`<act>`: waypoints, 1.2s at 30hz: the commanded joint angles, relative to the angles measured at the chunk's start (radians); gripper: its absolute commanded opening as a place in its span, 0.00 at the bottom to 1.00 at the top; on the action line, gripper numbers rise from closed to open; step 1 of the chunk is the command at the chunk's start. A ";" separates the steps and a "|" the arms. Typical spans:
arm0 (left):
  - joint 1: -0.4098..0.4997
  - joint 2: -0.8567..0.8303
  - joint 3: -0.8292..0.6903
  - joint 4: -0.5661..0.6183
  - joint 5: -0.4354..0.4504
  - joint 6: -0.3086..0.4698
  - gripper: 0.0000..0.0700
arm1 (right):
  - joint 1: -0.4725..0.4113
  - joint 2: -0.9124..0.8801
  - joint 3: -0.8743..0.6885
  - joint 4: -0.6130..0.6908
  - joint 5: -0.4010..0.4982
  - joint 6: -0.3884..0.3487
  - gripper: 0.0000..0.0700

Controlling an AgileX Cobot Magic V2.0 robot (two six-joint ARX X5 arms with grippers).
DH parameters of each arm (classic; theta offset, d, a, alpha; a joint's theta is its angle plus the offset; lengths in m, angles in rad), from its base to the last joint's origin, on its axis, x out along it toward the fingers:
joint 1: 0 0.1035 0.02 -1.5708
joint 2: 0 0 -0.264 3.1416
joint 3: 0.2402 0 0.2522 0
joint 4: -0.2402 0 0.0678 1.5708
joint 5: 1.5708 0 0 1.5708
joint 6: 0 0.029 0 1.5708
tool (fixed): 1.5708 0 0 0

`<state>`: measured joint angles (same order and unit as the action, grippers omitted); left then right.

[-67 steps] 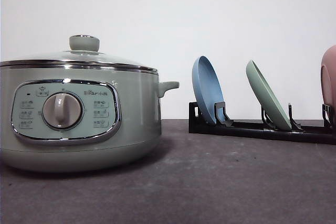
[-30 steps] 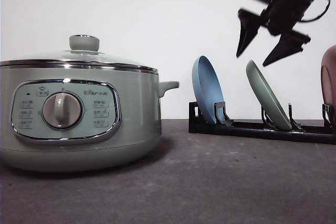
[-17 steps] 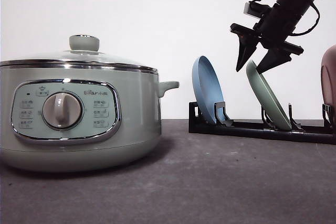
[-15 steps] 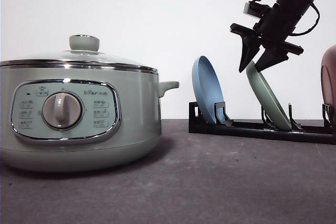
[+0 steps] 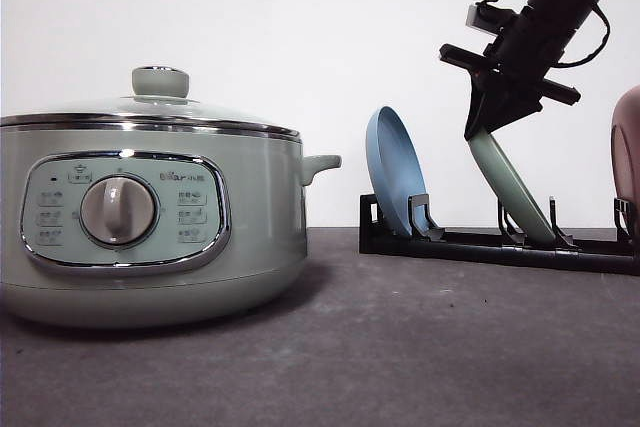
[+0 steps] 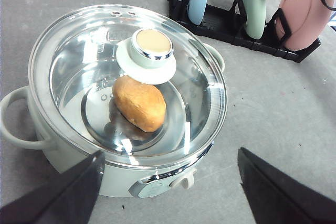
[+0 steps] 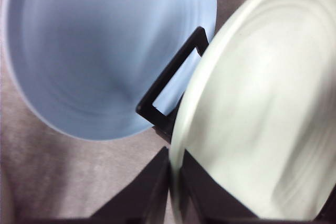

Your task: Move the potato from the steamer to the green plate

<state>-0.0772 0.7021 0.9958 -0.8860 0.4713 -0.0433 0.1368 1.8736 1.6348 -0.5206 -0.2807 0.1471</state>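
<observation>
My left gripper grips the glass lid by its narrow raised knob next, since the lid spreads wide and smooth across the steamer (image 5: pixel 150 217).
The steamer (image 5: pixel 150 217) stands at the left of the table with its glass lid on. Through the lid, in the left wrist view, the orange-brown potato (image 6: pixel 139 103) lies on the steamer's floor. My left gripper (image 6: pixel 169 155) hovers open above the steamer's (image 6: pixel 47 129) front edge, holding nothing. The green plate (image 5: pixel 512 190) leans in the black rack at the right. My right gripper (image 5: pixel 487 127) is shut on its top rim. In the right wrist view the fingers (image 7: pixel 152 192) pinch the green plate's (image 7: pixel 252 108) edge from both sides.
A blue plate (image 5: pixel 395 172) stands in the rack (image 5: pixel 470 244) just left of the green one, and a pink dish (image 5: pixel 628 152) just right of it. The lid's green knob (image 5: pixel 160 81) sticks up above the steamer. Open grey table lies in front of the rack.
The right arm came in from the upper right and dropped to the green plate's top rim. Its jaws, wide apart a second ago, have shut on the rim.
</observation>
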 commanded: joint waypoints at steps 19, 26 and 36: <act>-0.003 0.005 0.025 0.011 0.003 0.006 0.74 | 0.097 -0.403 0.030 -0.305 0.009 -0.129 0.01; -0.003 0.005 0.025 0.012 0.003 0.006 0.74 | 0.262 -0.472 0.029 -0.581 0.155 -0.230 0.01; -0.003 0.005 0.025 0.018 0.003 0.006 0.74 | 0.620 -0.476 -0.121 -0.697 0.373 -0.205 0.00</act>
<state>-0.0772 0.7021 0.9958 -0.8806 0.4713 -0.0433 0.7299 1.3884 1.5148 -1.2198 0.0744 -0.0699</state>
